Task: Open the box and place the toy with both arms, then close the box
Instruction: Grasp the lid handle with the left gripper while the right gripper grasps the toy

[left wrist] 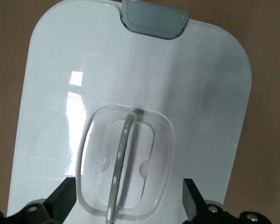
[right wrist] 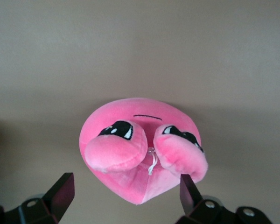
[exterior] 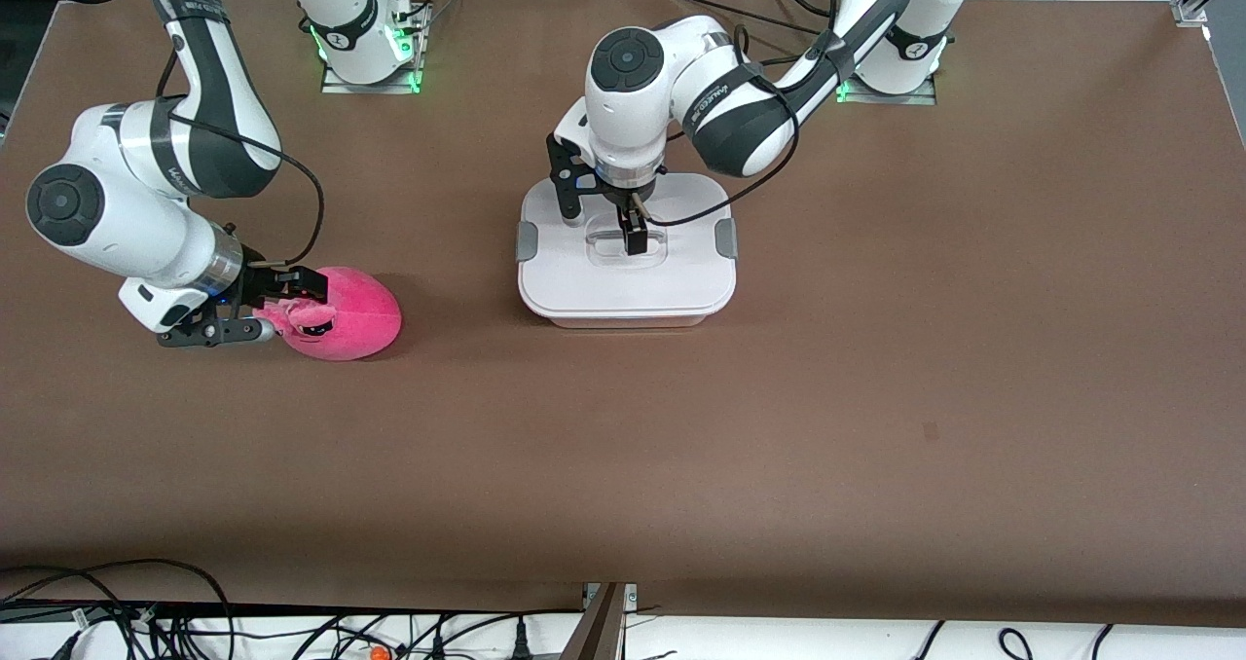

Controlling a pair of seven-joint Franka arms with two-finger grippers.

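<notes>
The toy's narrow tip [right wrist: 144, 193] is below my right gripper's fingers, so they would miss it if I closed now. I should first lower my right gripper about 4 cm.
The box [exterior: 623, 285] stands mid-table with its white lid [left wrist: 130, 70] on and a grey clip [left wrist: 154, 21] at each short side. My left gripper [exterior: 602, 224] hangs open just over the lid, its fingers [left wrist: 63, 200] either side of the recessed handle [left wrist: 121, 158] without touching it. The toy [exterior: 346, 317], a hot-pink plush, lies on the table toward the right arm's end. My right gripper [exterior: 277, 307] is low and open at the toy's face end. The toy [right wrist: 140, 140] has its narrow tip below the right gripper's open fingers [right wrist: 63, 191], apart from them.
The brown table [exterior: 876, 397] stretches wide around the box. Both arm bases [exterior: 370, 47] stand along the table edge farthest from the front camera. Cables [exterior: 146, 611] and a metal post [exterior: 604, 621] lie below the nearest edge.
</notes>
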